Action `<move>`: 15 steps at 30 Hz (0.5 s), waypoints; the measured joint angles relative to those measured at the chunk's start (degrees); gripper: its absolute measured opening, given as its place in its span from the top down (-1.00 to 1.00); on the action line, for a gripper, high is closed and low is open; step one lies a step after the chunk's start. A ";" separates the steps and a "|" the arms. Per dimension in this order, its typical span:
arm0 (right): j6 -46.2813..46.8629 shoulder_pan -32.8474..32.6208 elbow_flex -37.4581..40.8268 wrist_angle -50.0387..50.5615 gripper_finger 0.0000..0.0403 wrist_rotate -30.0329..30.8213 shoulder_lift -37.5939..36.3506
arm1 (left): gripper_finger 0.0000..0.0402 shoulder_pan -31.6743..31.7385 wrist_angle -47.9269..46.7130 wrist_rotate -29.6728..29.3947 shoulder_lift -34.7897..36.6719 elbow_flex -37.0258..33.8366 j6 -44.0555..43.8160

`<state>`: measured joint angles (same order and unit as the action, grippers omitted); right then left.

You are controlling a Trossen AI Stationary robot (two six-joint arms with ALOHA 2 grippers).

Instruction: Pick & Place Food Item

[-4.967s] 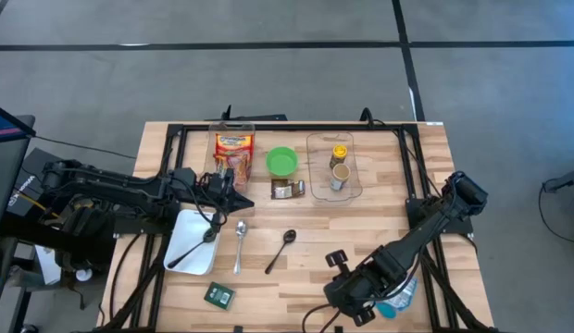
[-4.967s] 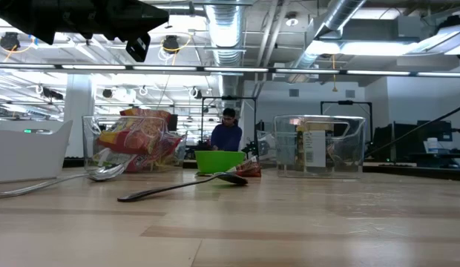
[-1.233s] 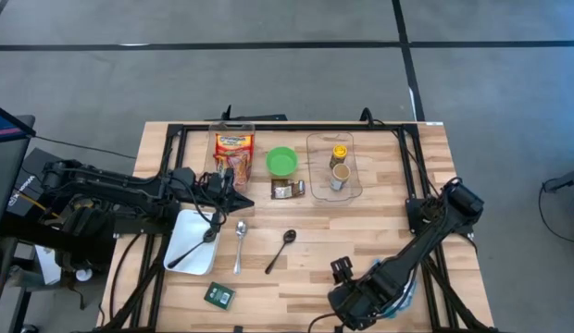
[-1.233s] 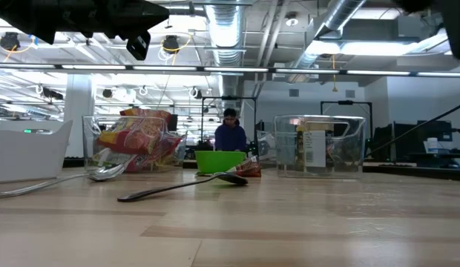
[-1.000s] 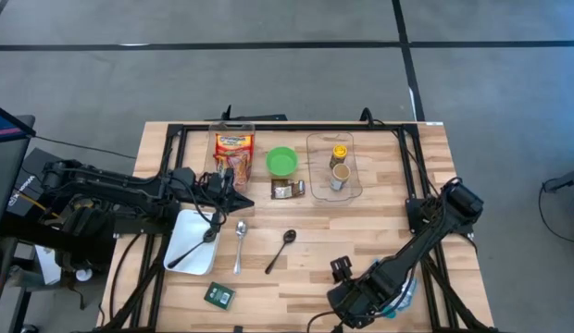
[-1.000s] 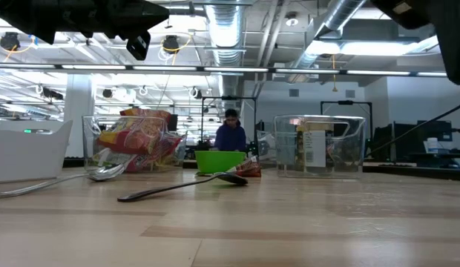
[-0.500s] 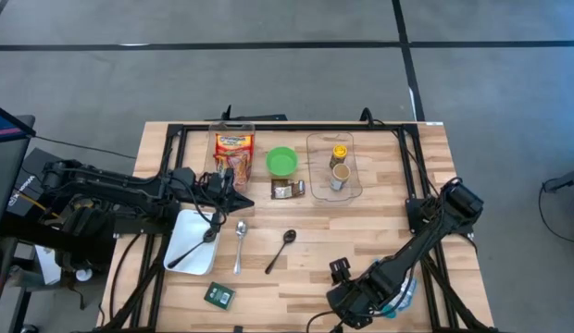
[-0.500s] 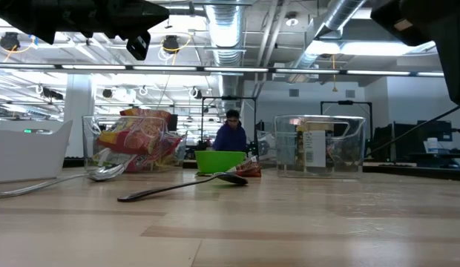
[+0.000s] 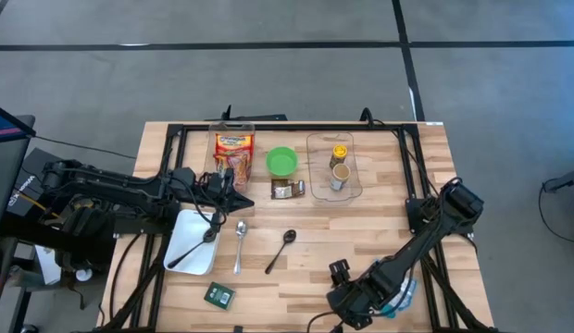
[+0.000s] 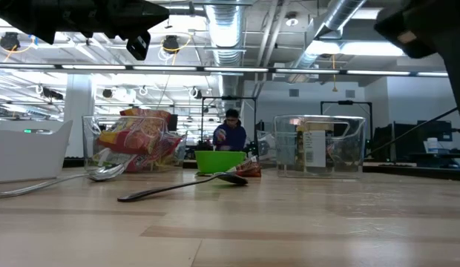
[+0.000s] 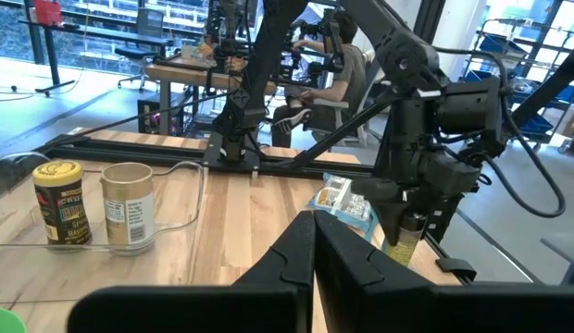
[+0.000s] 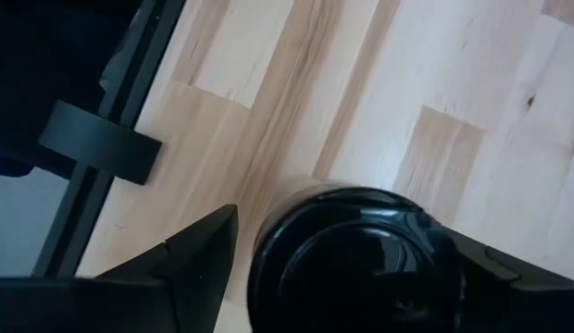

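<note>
The robot's right gripper is ready to close, because its fingers reach down on both sides of the cap in the right wrist view. Closing now would hold the black cap (image 12: 356, 254).
A bottle with a round black cap (image 12: 356, 254) and amber contents (image 11: 401, 242) stands upright on the table's near right corner, beside a blue-and-white packet (image 11: 343, 199). My right gripper (image 12: 352, 268) points steeply down over it, open, one finger on either side of the cap; whether a finger touches it I cannot tell. In the high view the gripper (image 9: 359, 298) hides the bottle. My left gripper (image 9: 239, 196) waits shut and level above the table's left side, holding nothing.
At the far side stand a clear bin of snack bags (image 9: 233, 148), a green bowl (image 9: 282, 162) and a clear bin with jars (image 9: 335, 165). A white tray (image 9: 196, 242), a metal spoon (image 9: 239, 242), a black spoon (image 9: 282, 248) and a green packet (image 9: 218, 294) lie mid-table.
My right gripper has sunk a little toward the bottle at the near right corner, its fingers kept apart. A person in the room behind the table has shifted slightly.
</note>
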<state>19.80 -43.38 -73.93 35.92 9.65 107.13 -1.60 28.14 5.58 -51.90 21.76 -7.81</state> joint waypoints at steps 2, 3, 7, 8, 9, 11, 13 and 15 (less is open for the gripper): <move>-0.24 0.00 0.39 -0.39 -0.37 -0.01 0.00 | 1.00 0.02 0.00 0.02 0.00 0.00 0.00; -0.27 0.00 0.37 -0.47 -0.37 0.01 0.00 | 1.00 0.00 -0.02 0.00 0.00 0.00 0.00; -0.08 0.00 0.32 -0.66 -0.37 0.09 0.00 | 1.00 0.00 0.00 0.01 0.00 0.00 0.01; -0.07 0.00 0.32 -0.66 -0.37 0.09 0.00 | 1.00 0.02 -0.01 0.01 0.00 0.00 0.00; -0.04 0.00 0.32 -0.66 -0.37 0.09 0.00 | 1.00 0.00 0.00 0.00 0.00 0.00 0.00; 0.17 0.00 0.32 -0.66 -0.37 0.09 0.00 | 1.00 0.01 0.00 0.01 0.00 0.00 0.00; 0.19 0.00 0.32 -0.70 -0.37 0.08 0.00 | 1.00 0.02 0.00 0.00 0.00 0.00 0.00; 0.19 0.00 0.32 -0.87 -0.37 -0.28 0.00 | 1.00 0.02 0.00 0.01 0.00 0.00 0.01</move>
<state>19.99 -43.38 -73.60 35.05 9.37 107.13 -1.58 28.14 5.59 -51.90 21.76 -7.81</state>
